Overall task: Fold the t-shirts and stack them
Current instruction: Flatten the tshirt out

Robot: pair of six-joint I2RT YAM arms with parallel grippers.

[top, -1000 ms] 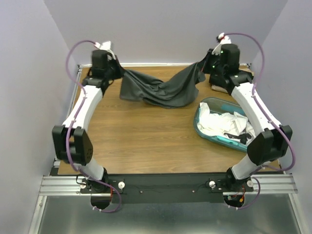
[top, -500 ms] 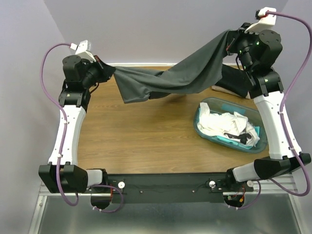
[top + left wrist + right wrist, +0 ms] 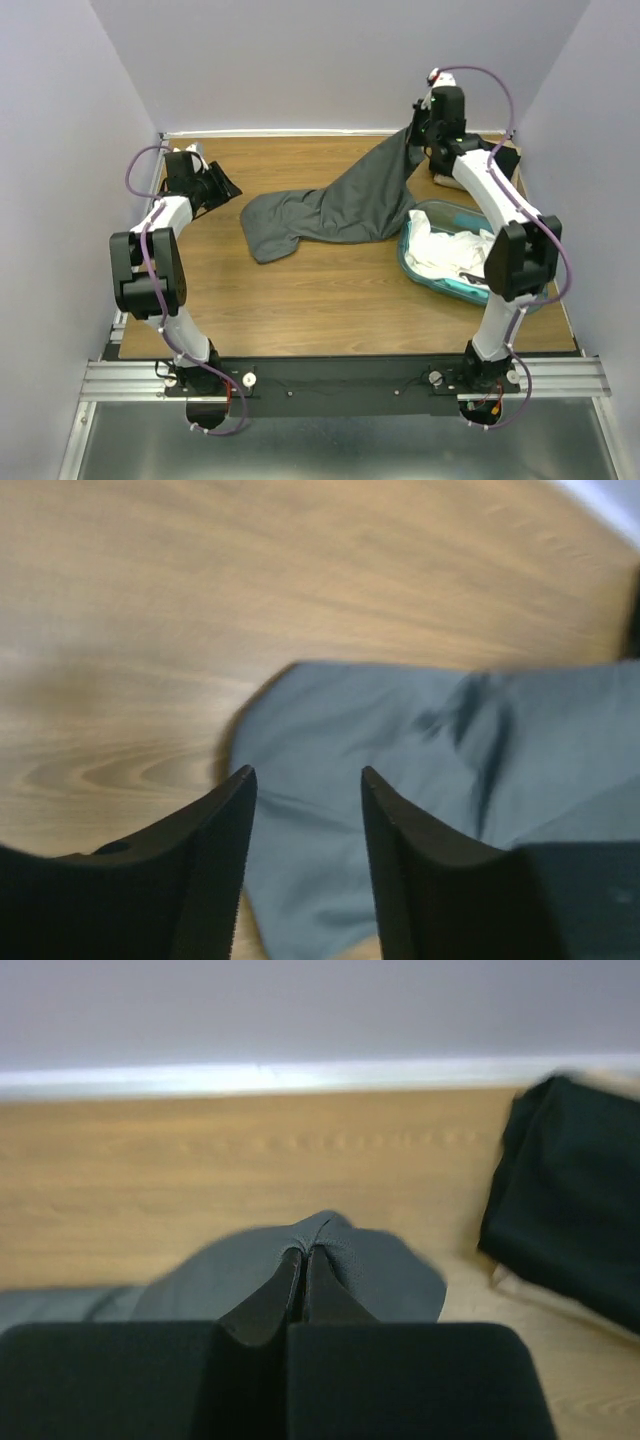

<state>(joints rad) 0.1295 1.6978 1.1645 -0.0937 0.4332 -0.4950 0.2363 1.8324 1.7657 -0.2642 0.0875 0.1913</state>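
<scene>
The left gripper grips the grey t-shirt's flat end point(image 3: 252, 212) point(image 3: 268, 728) next, opposite the raised corner. Then both grippers are ready to spread it for folding.
A dark grey t-shirt point(image 3: 340, 205) lies stretched across the back of the table, its left end flat on the wood and its right end lifted. My right gripper point(image 3: 415, 132) is shut on that raised corner; in the right wrist view the grey fabric point(image 3: 380, 1270) bunches over the closed tips of the gripper point(image 3: 303, 1252). My left gripper point(image 3: 228, 186) stands open just left of the shirt, holding nothing. The left wrist view shows the left gripper point(image 3: 305, 780) with the grey shirt point(image 3: 400, 740) on the table beyond its fingers point(image 3: 215, 860). A black t-shirt point(image 3: 570, 1200) lies folded at the far right.
A translucent teal tub point(image 3: 405, 255) stands at the right, holding crumpled white t-shirts point(image 3: 455, 250). The back wall runs close behind both grippers. Bare wood fills the middle and front of the table point(image 3: 300, 300).
The left gripper opened and let go of the grey shirt, whose left end dropped onto the table. Both arms came down from their raised stretch; the right one still holds its corner.
</scene>
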